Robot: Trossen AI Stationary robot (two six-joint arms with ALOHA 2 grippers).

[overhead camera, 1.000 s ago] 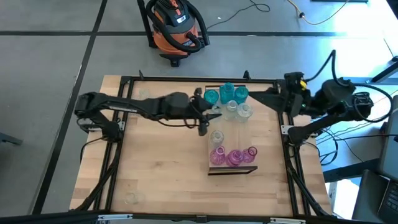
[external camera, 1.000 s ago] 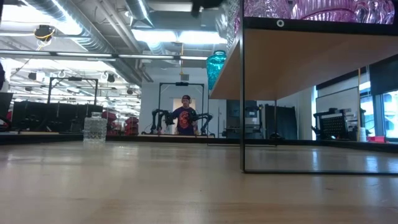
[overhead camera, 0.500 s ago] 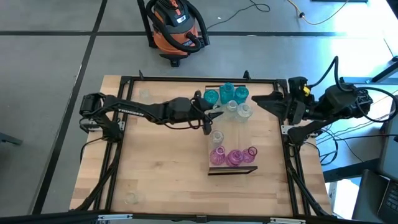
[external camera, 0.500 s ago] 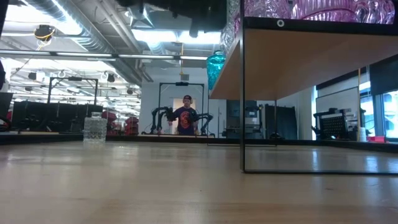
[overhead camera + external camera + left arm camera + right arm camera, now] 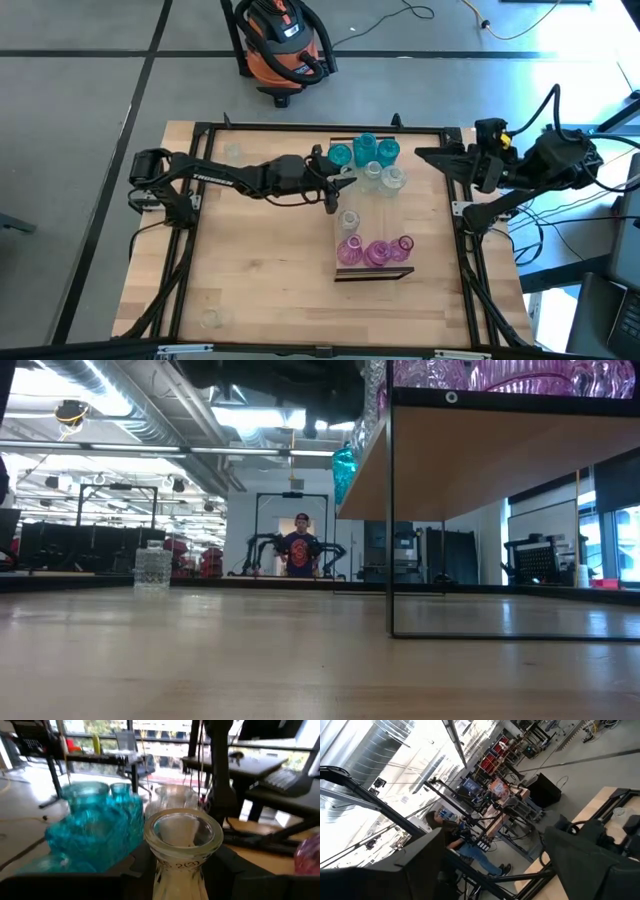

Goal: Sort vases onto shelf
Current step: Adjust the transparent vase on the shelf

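The clear vase is above the shelf next to the teal vases, so I should open my left gripper and let the clear vase go.
My left gripper (image 5: 338, 187) reaches from the table's left to the shelf's (image 5: 385, 215) left edge, shut on a clear vase (image 5: 182, 832). The shelf, a raised light-wood board, carries three teal vases (image 5: 364, 148) at its far end. Clear vases (image 5: 383, 178) stand in front of them, one more clear vase (image 5: 348, 218) mid-board, and three pink vases (image 5: 377, 252) by the dark near end. In the left wrist view the teal vases (image 5: 95, 827) stand just beside the held one. My right gripper (image 5: 440, 160) hangs open at the table's right edge, holding nothing. My left gripper pinches the clear vase's neck (image 5: 176, 869), just below the flared rim, between its two fingers (image 5: 137, 867). The fingers come level from the table's left side. The vase stands upright, mouth up; its foot lies below the wrist view's edge.
Loose clear vases stand on the tabletop at the far left (image 5: 232, 150) and the near left (image 5: 210, 318); one shows in the low view (image 5: 153, 568). The shelf's black leg (image 5: 390, 520) rises from the table. A person (image 5: 298, 550) stands in the room beyond.
My left gripper has sunk with the clear vase beside the shelf's far left part and rolled slightly; the arm now shows at the top of the low view. My right arm has drawn a little toward the table's right edge.
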